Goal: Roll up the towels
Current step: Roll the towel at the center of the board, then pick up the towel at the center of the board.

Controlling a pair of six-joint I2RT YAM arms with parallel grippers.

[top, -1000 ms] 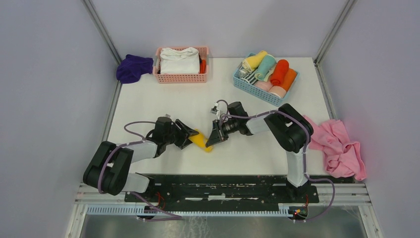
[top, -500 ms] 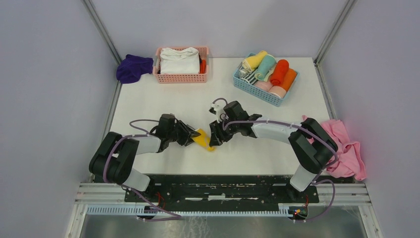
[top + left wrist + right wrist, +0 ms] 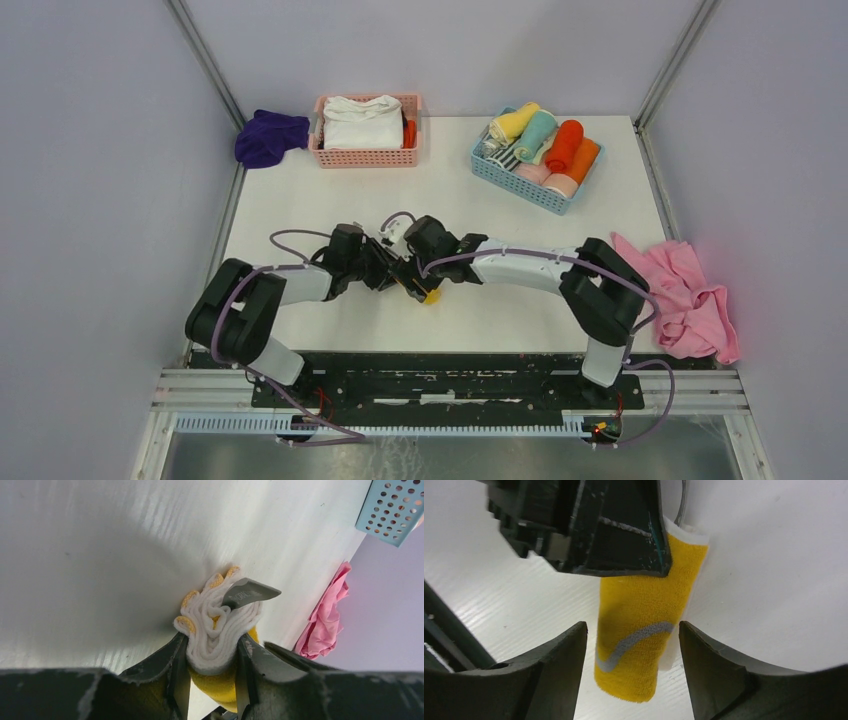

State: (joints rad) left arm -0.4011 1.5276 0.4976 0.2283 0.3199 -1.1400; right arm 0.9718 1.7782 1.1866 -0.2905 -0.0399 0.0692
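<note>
The fingers are above the roll's sides in the right wrist view, so my right gripper lowers first and only then closes on the roll.
A rolled yellow towel (image 3: 644, 625) with a grey stripe and white inner layers lies at the table's front middle, and only its tip (image 3: 431, 295) shows from above. My left gripper (image 3: 212, 652) is shut on one end of the roll, whose white spiral (image 3: 217, 630) bulges between the fingers. My right gripper (image 3: 633, 650) is open and straddles the roll's other end, a finger on each side without touching. Seen from above, the left gripper (image 3: 390, 273) and the right gripper (image 3: 413, 279) meet over the roll. One right fingertip (image 3: 247, 592) shows beyond the spiral.
A blue basket (image 3: 500, 172) with several rolled towels stands at the back right. A pink basket (image 3: 365, 157) holding folded white towels sits at the back, with a purple towel (image 3: 270, 135) to its left. A crumpled pink towel (image 3: 685, 295) lies at the right edge.
My right gripper has opened, let go of the roll and slid left along it. My left gripper has closed on the roll's end and shifted slightly right.
</note>
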